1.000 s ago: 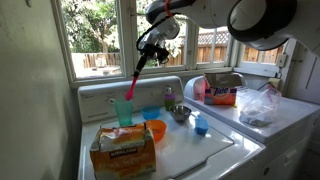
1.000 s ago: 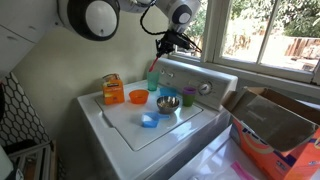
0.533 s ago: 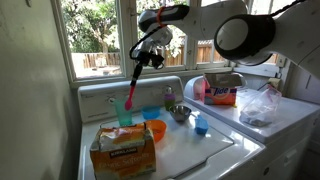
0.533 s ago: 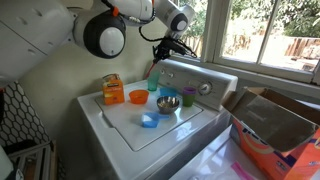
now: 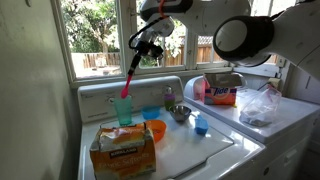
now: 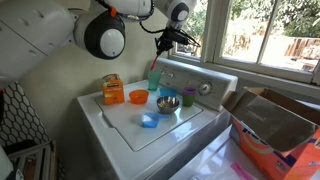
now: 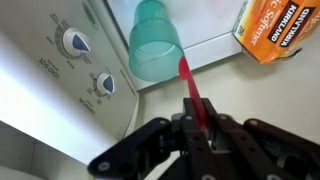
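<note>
The red stick's tip lines up with the teal cup's rim (image 7: 179,67), so the stick should be lowered about 10 cm into the cup before my gripper releases it.
My gripper (image 5: 147,47) (image 6: 167,39) hangs high above the back of a white washing machine (image 5: 200,150), shut on a thin red stick (image 5: 130,78) (image 6: 157,60) (image 7: 189,88) that points down. In the wrist view the gripper (image 7: 196,128) has its jaws closed on the stick's upper end. The stick's lower tip sits just over the rim of an upright teal plastic cup (image 5: 124,112) (image 6: 153,82) (image 7: 154,48) next to the control panel.
On the washer lid stand a Kirkland box (image 5: 123,152) (image 7: 276,28), an orange bowl (image 5: 154,130) (image 6: 137,97), a metal bowl (image 5: 180,113) (image 6: 167,103), a purple cup (image 6: 188,96) and a small blue item (image 5: 200,125) (image 6: 149,121). Control dials (image 7: 76,42) lie behind the cup. A detergent box (image 5: 222,91) and a plastic bag (image 5: 258,106) sit on the neighbouring machine.
The gripper has shifted slightly up and sideways with the red stick. The stick's tip, which dipped to the cup half a second ago, now sits a little higher at the rim.
</note>
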`<state>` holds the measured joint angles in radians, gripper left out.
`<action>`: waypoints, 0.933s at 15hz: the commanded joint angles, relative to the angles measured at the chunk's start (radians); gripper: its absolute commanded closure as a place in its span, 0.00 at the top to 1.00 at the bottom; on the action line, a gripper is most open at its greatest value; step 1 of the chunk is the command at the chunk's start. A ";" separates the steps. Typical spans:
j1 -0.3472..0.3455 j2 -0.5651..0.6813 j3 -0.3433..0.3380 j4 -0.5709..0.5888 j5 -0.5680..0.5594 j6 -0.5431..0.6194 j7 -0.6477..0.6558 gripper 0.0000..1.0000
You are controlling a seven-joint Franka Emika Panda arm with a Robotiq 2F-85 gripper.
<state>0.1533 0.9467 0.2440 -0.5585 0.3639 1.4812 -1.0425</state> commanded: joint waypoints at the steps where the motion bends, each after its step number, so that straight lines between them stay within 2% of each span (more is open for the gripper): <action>1: 0.003 0.025 0.006 0.048 0.003 0.012 -0.008 0.03; 8: 0.032 0.058 -0.024 0.052 -0.036 0.017 0.025 0.03; 14: 0.064 0.102 -0.042 0.055 -0.069 -0.030 0.050 0.03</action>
<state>0.1854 1.0100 0.2228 -0.5479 0.3348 1.4886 -1.0249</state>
